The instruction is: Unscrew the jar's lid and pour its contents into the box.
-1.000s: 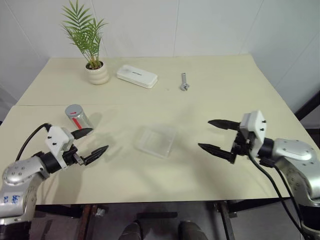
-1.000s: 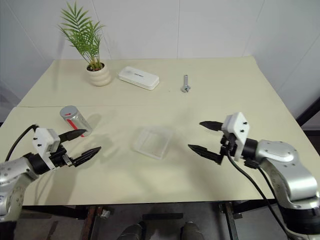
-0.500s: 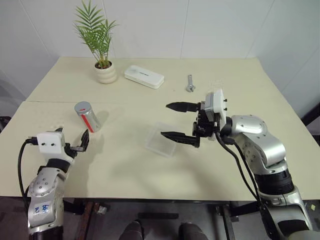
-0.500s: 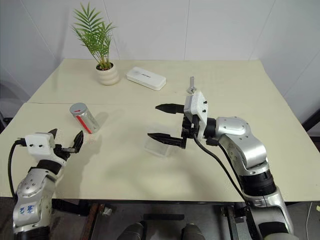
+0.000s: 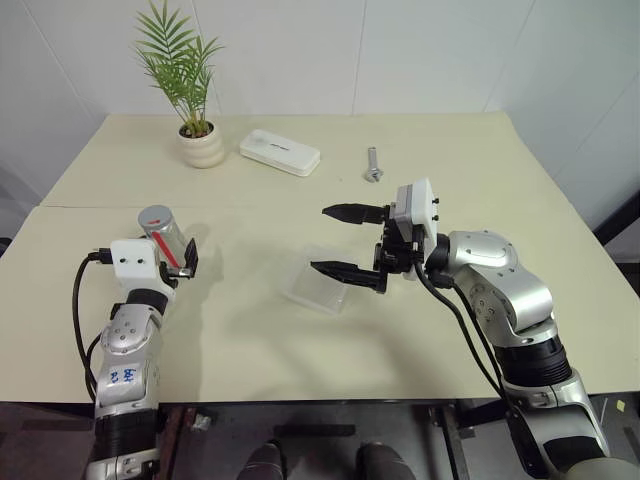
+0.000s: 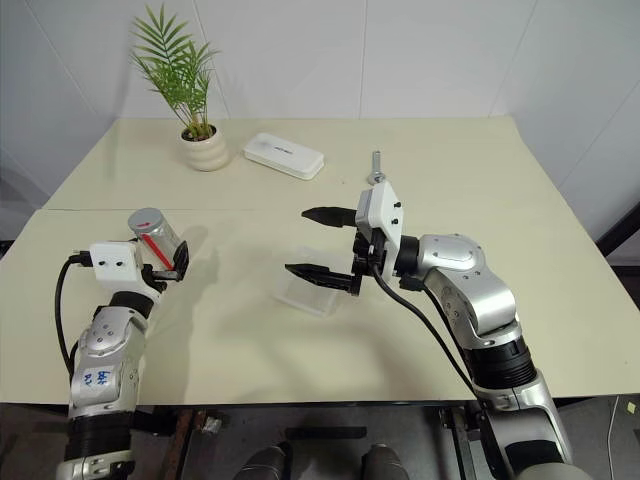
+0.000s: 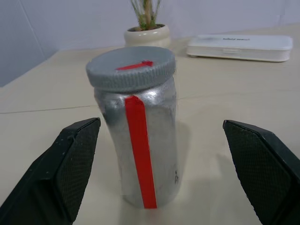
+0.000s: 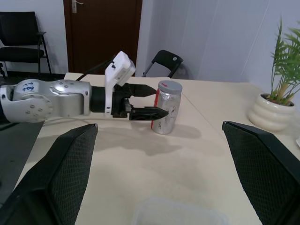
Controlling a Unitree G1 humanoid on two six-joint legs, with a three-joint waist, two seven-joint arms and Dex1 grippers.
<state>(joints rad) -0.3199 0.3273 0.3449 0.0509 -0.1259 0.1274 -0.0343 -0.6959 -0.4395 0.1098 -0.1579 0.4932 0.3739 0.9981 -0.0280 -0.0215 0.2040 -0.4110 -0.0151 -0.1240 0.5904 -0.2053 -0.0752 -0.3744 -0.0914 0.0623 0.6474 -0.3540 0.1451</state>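
The robot's left gripper should move toward the silvery jar before it closes on the jar, because the left wrist view shows table between the fingers and the jar's sides.
The jar (image 7: 140, 140) stands on the table's left side, silvery, with a red stripe down its side. Its grey lid (image 7: 131, 68), marked with a red arrow, is on. The contents are hidden inside. My left gripper (image 5: 166, 262) points at the jar from the near side, open, with its fingertips (image 8: 159, 112) reaching the jar's flanks and wide gaps on both sides. The clear box (image 5: 320, 290) lies at the table's middle. My right gripper (image 5: 320, 239) hovers open well above the box, pointing left toward the jar and holding nothing.
At the back of the table are a cream plant pot (image 5: 201, 148), a flat white case (image 5: 279, 152) and a silver adjustable wrench (image 5: 370, 164). The right wrist view shows chairs (image 8: 166, 58) and a dark door beyond the table's left edge.
My left gripper turned from pointing right to pointing forward and advanced to the jar. My right gripper swung left and up over the box, then held still. The head camera shifted.
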